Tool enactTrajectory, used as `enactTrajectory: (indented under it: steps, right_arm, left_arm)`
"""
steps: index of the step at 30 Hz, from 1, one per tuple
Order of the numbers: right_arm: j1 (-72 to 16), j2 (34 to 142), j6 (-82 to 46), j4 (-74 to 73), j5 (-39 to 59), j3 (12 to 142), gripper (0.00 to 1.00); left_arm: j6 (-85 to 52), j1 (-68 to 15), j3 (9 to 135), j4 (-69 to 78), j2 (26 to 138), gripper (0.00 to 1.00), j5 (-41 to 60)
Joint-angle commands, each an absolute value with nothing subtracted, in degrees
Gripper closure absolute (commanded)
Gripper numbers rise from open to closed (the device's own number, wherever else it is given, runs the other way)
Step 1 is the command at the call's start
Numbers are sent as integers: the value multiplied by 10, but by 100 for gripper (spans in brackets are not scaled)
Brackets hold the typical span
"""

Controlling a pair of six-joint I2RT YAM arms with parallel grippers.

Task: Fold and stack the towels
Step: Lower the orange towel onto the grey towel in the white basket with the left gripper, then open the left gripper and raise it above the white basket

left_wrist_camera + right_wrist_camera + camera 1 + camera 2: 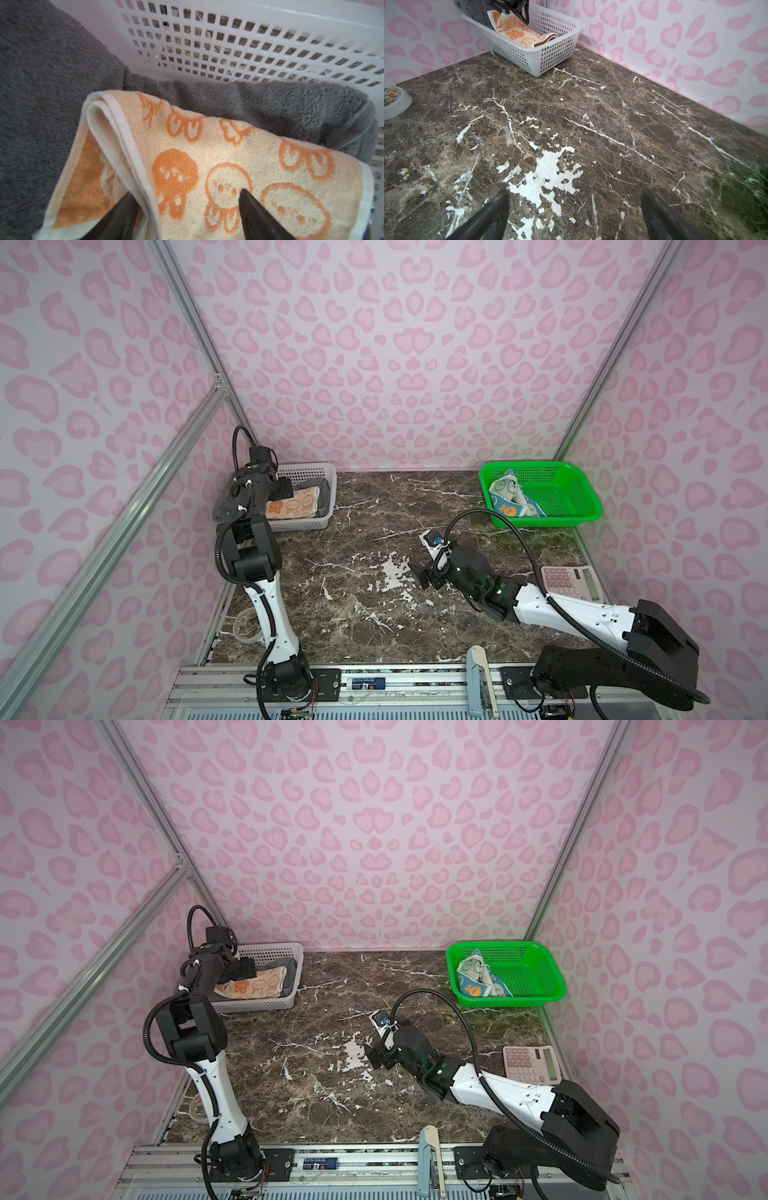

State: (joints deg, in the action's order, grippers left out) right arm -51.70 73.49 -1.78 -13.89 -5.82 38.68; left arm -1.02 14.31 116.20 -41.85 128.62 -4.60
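The orange towel [134, 164] will next be left in the white basket as the open left gripper rises away from it, since the towel already lies on the grey towel.
Folded in the white basket [309, 473] at the back left, the orange towel [297, 506] [228, 155] rests on the dark grey towel [325, 494] [52, 104]. My left gripper [284, 487] [188, 193] is down in that basket, open. One finger sits on the orange towel's top face, while the other is under its white folded hem. The blue towel [513, 502] lies crumpled in the green basket [536, 466] at the back right. Over bare marble mid-table my right gripper [419, 572] [576, 191] hangs open and empty.
A pink calculator [571, 580] lies at the right edge beside the right arm. A tape roll [245, 628] [394, 101] sits at the left edge near the left arm's base. Patterned walls close in the marble table [353, 614] on three sides.
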Motion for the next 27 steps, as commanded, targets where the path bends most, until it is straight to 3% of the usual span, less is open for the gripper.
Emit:
enactTrajectory:
  steps: [1,9,17,23,27]
  right_arm:
    - [-517,741,-18,-152,-53,382,1]
    - [-516,746,-19,-158,-46,380,1]
    - [-514,751,-19,-160,-40,381,1]
    - [-515,756,-19,-163,-36,386,1]
    - [-515,760,-20,-164,-33,388,1]
  left_arm:
    - [-5,143,1148,-406,1021,29,-61]
    - [-4,143,1107,-365,985,55,-76]
    - [-4,142,1084,-342,952,57,-76]
    - [-9,142,1073,-337,924,49,-40]
    - [-9,142,1067,-337,905,56,-5]
